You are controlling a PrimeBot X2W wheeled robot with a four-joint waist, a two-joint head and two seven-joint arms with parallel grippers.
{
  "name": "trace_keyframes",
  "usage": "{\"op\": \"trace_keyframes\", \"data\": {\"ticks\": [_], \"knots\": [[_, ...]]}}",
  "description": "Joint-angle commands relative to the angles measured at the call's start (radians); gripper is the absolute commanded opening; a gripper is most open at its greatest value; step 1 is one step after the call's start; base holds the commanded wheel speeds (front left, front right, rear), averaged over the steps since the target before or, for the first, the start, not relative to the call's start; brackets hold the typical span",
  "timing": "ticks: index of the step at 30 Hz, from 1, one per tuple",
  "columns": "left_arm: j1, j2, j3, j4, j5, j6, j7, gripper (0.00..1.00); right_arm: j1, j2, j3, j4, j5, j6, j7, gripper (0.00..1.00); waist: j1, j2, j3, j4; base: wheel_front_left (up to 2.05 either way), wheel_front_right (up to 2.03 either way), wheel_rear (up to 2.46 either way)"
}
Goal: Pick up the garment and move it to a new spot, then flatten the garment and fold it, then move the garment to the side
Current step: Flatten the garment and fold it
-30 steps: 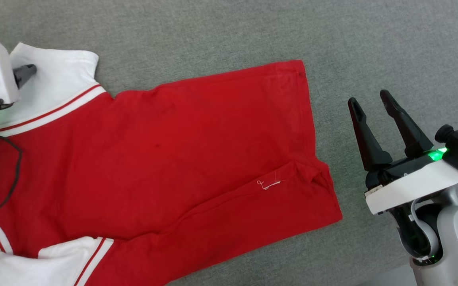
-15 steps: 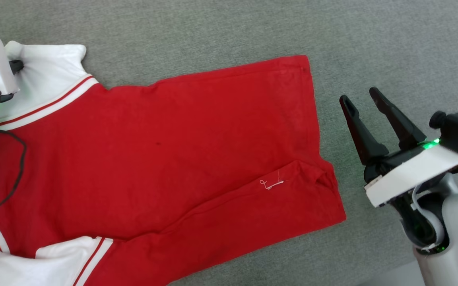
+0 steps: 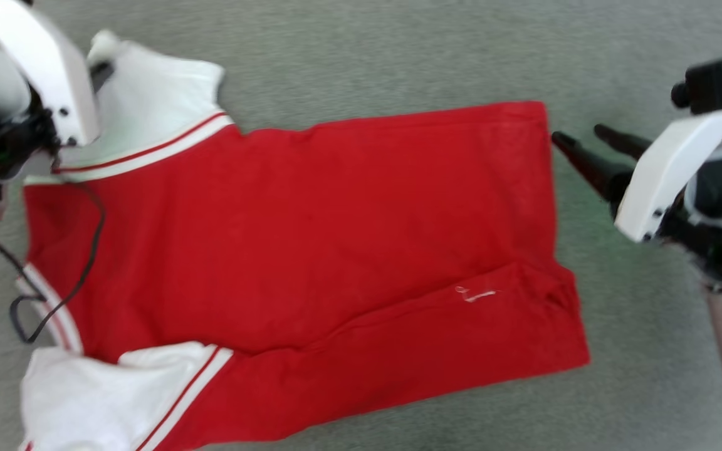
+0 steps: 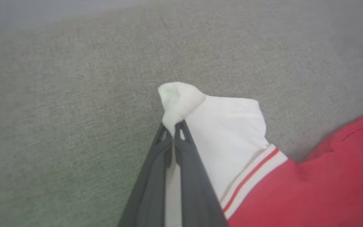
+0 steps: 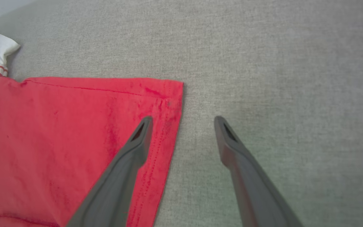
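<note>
My right gripper should next grip the garment by its far hem corner [image 3: 537, 111]; the garment's edge offers a fold there, the red body lies flat.
The garment [image 3: 311, 232] lies spread on the grey surface, plain red side up, hem toward the right. Its white sleeve [image 3: 148, 94] with red-white trim points to the upper left. In the left wrist view my left gripper [image 4: 172, 128] is shut on that sleeve's [image 4: 228, 132] bunched tip, beside the red body [image 4: 326, 176]. My right gripper [image 3: 577, 134] is open at the hem's far corner. In the right wrist view, the right gripper [image 5: 183, 119] straddles the hem edge, one finger over the red cloth [image 5: 58, 132], the other over bare surface.
A second white sleeve [image 3: 116, 388] lies folded at the lower left. The left arm's black cable [image 3: 88, 250] hangs over the shoulder area. A loose white thread [image 3: 475, 294] sits near a diagonal crease. Grey fabric surface [image 3: 398, 50] surrounds the garment.
The head camera has shifted, sliding the whole picture right. My left gripper has shut on the white sleeve tip. My right gripper has moved up to the hem's far corner, still open.
</note>
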State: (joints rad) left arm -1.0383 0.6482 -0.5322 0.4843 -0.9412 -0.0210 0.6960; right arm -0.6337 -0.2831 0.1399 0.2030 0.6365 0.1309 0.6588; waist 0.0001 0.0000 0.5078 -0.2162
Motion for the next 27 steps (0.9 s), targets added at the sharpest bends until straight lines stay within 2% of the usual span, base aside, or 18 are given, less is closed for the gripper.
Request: {"op": "trace_keyframes", "data": {"ticks": [1, 8, 16, 19, 27], "knots": [[-0.015, -0.005, 0.002, -0.007, 0.007, -0.007, -0.01, 0.0, -0.021, -0.005, -0.001, 0.012, -0.004, 0.0, 0.015, 1.0, -0.0001, 0.0, -0.005, 0.032, 0.0, 0.0, 0.0], [-0.042, -0.039, -0.026, -0.061, 0.024, -0.043, -0.046, 0.0, -0.125, -0.003, -0.034, 0.153, -0.052, 0.0, 0.133, 1.0, -0.0001, 0.0, 0.013, 0.104, 0.0, 0.0, 0.0], [-0.041, -0.053, -0.037, -0.091, 0.03, -0.057, -0.071, 0.0, -0.156, 0.027, -0.014, 0.35, -0.096, -0.001, 0.241, 1.0, -0.0001, 0.0, 0.028, 0.135, 0.0, 0.0, 0.0], [-0.038, -0.054, -0.039, -0.093, 0.031, -0.06, -0.081, 0.0, -0.15, 0.037, 0.009, 0.386, -0.081, -0.001, 0.268, 0.0, -0.0001, 0.0, 0.028, 0.141, 0.0, 0.0, 0.0], [-0.008, -0.049, -0.031, -0.09, 0.019, -0.07, -0.123, 0.0, -0.178, 0.004, 0.027, 0.37, -0.051, 0.0, 0.24, 0.0, -0.0001, 0.0, 0.0, 0.153, 0.0, 0.0, 0.0]]}}
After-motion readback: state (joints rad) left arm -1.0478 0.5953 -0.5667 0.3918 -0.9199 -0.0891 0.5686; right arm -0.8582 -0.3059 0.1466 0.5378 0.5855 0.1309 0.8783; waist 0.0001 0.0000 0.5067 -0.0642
